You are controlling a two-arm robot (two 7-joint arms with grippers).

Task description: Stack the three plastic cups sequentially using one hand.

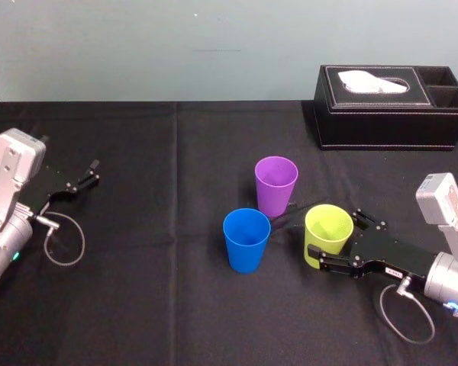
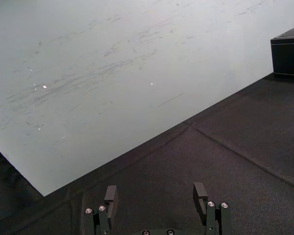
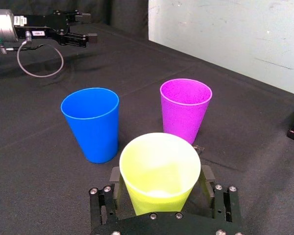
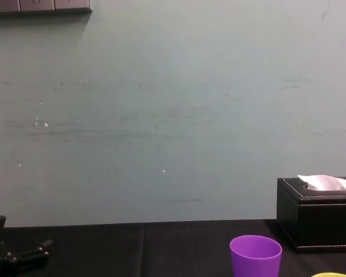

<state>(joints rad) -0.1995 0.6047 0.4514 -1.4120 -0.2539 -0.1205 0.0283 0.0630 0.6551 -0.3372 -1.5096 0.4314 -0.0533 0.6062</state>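
Observation:
My right gripper should next grab the yellow-green cup by its outer side (image 3: 159,203) to stack it into the purple cup (image 3: 184,112).
Three plastic cups stand upright and apart on the black cloth: purple (image 1: 275,183) farthest back, blue (image 1: 246,238) to its front left, yellow-green (image 1: 327,229) to its front right. My right gripper (image 1: 328,238) reaches in from the right and stands open around the yellow-green cup (image 3: 159,169), one finger on each side of it, close to its wall. In the right wrist view the blue cup (image 3: 90,125) and purple cup (image 3: 185,110) sit just beyond. My left gripper (image 1: 91,174) is parked open at the far left with nothing between its fingers (image 2: 111,195).
A black tissue box (image 1: 393,107) with a white tissue stands at the back right against the pale wall. Bare black cloth (image 1: 153,290) stretches between the cups and the left arm. A cable loops by each wrist.

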